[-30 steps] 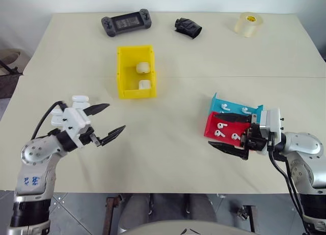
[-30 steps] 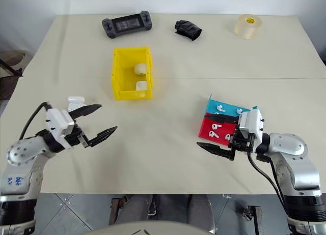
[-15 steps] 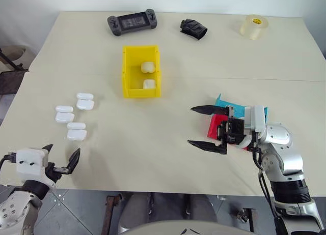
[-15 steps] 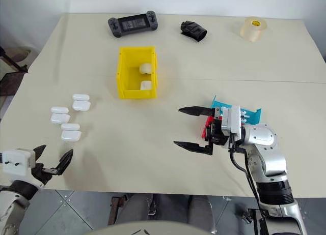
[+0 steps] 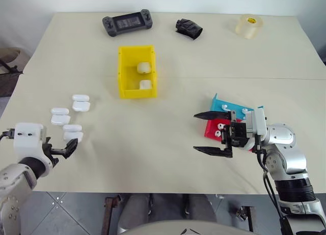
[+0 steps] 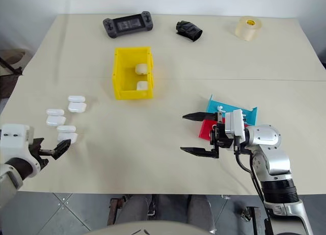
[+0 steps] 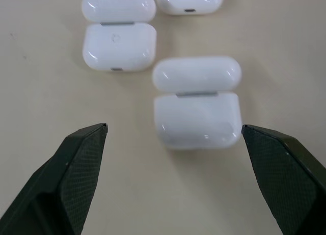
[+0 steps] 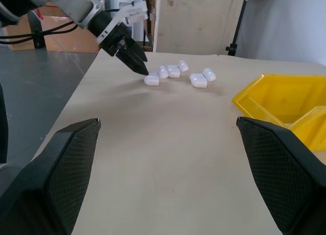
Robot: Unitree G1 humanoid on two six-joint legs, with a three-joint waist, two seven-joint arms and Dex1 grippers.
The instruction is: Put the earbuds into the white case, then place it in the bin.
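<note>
My left gripper's fingers are still above the nearest white case, so closing now would miss. My left gripper should move about 3 cm across, toward the middle of that case, and lower about 2 cm first, then close on that case.
Three white cases [image 5: 73,132] lie in a cluster at the table's left, each showing two rounded halves joined at a hinge. My left gripper [image 7: 174,128] is open, low over the table. The nearest case [image 7: 197,119] lies a little lower than its fingertips, off toward one of them. The yellow bin [image 5: 122,72] stands further back with two white cases [image 5: 144,67] inside. Earbuds [image 5: 224,108] lie in a blue tray [image 5: 232,104] and a red tray [image 5: 213,129] at the right. My right gripper [image 5: 196,132] is open and empty beside the red tray, pointing left.
At the table's far edge lie a black game controller [image 5: 126,23], a crumpled black object [image 5: 188,28] and a roll of tape [image 5: 249,25]. Bare tabletop [image 5: 153,138] stretches between the two grippers. The table's front edge is close behind both.
My left gripper left its place above the cases, dropped back toward the front left edge, and now points at the nearest case. My right gripper swung from over the red tray to point left.
</note>
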